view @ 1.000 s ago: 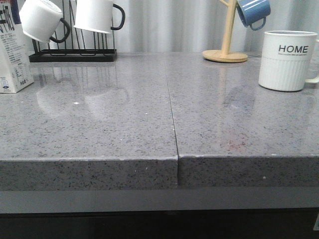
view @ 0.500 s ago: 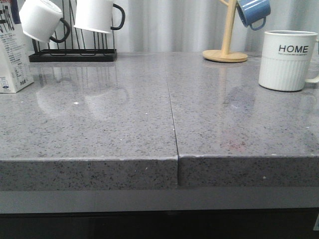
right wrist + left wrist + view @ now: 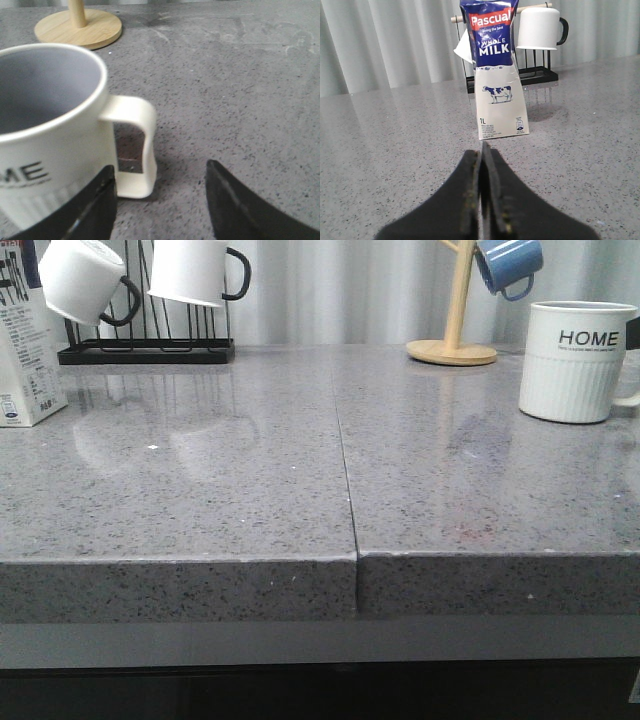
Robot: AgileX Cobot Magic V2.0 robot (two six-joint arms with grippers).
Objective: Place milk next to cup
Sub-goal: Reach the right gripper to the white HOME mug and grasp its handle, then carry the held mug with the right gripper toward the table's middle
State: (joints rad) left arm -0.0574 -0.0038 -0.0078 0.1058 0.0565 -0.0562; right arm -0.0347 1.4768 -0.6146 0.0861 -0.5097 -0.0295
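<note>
I need to move my right gripper about 5 cm toward the white handle and lower it about 2 cm before I close on it. The handle is ahead of the gripper's fingers, so they would miss the handle if I closed now.
The milk (image 3: 497, 85), a tall white carton with a dark blue top, stands upright on the grey counter. In the front view it is cut off by the far left edge (image 3: 25, 350). My left gripper (image 3: 482, 150) is shut and empty, a short way in front of the carton and pointing at it. The cup (image 3: 575, 360), a ribbed white "HOME" mug, stands at the right. My right gripper (image 3: 160, 172) is open beside the cup (image 3: 50, 125). The cup's white handle (image 3: 135, 145) lies ahead of its fingers, untouched.
A black rack (image 3: 150, 352) with two white, black-handled mugs (image 3: 195, 270) stands at the back left, right behind the milk. A wooden stand (image 3: 455, 340) with a small blue mug (image 3: 508, 265) is behind the cup. A seam (image 3: 345, 470) splits the counter.
A dark sliver has come into the front view at the right edge, just in front of the cup's right side. The milk and the cup stand where they were.
</note>
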